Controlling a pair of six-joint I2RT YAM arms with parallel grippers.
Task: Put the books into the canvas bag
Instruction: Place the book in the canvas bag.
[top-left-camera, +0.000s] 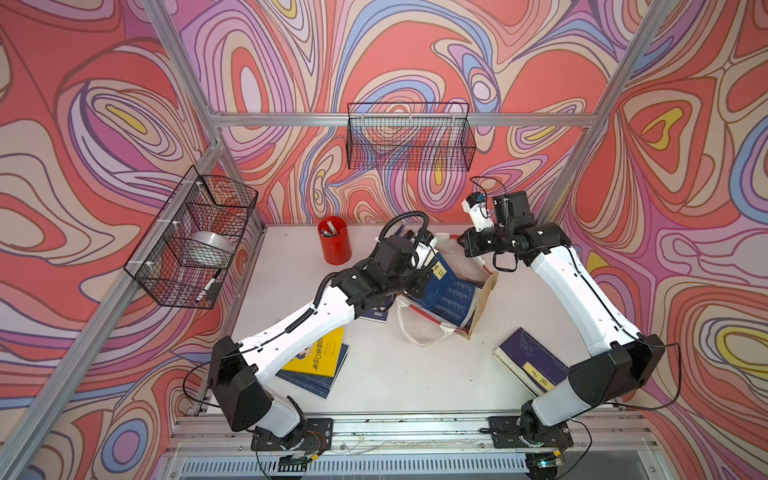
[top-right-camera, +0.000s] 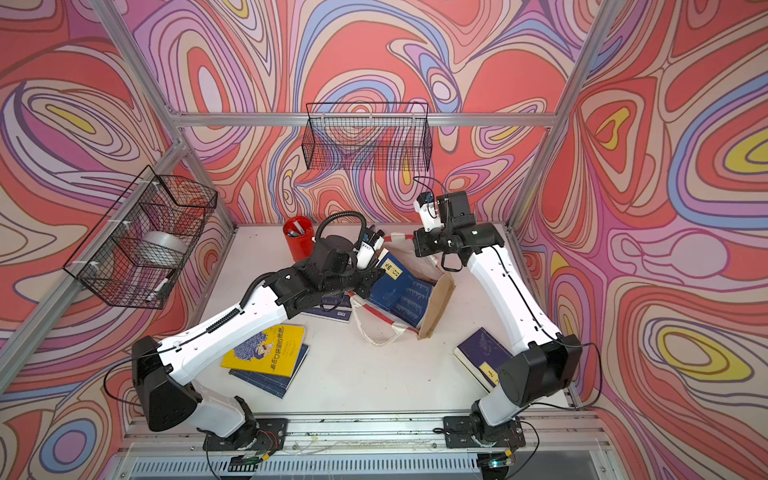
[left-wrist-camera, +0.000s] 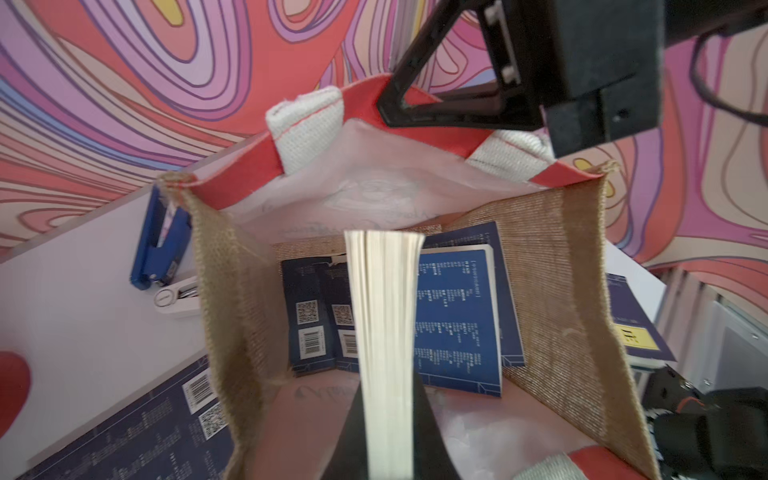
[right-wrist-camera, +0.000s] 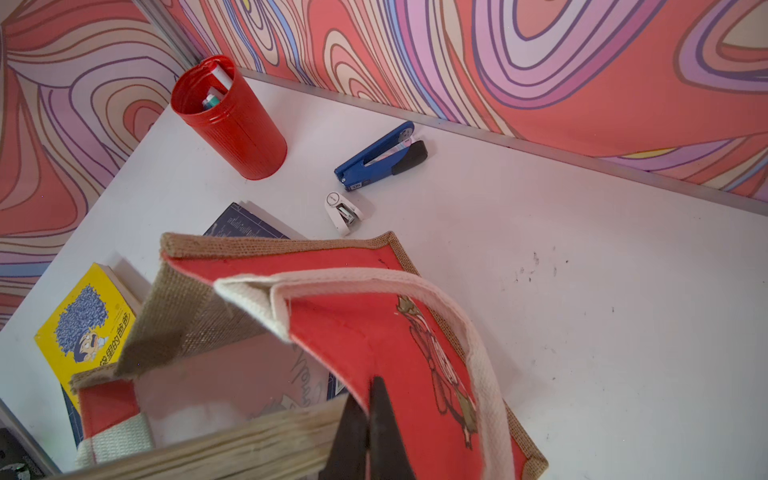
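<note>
My left gripper should open next and let the navy book drop onto the books on the bag's bottom. The navy book's cream page edge already hangs above them, inside the bag's opening.
The canvas bag stands mid-table with its mouth held wide. My right gripper is shut on the bag's red back panel at the rim. My left gripper is shut on a navy book, whose cream page edge points down into the bag's mouth. Two navy books lie on the bag's floor. On the table lie a yellow book on top of a navy one, another navy book at the right, and one under my left arm.
A red pen cup stands at the back left. A blue stapler and a small white staple remover lie to the left of the bag. Wire baskets hang on the back wall and the left wall.
</note>
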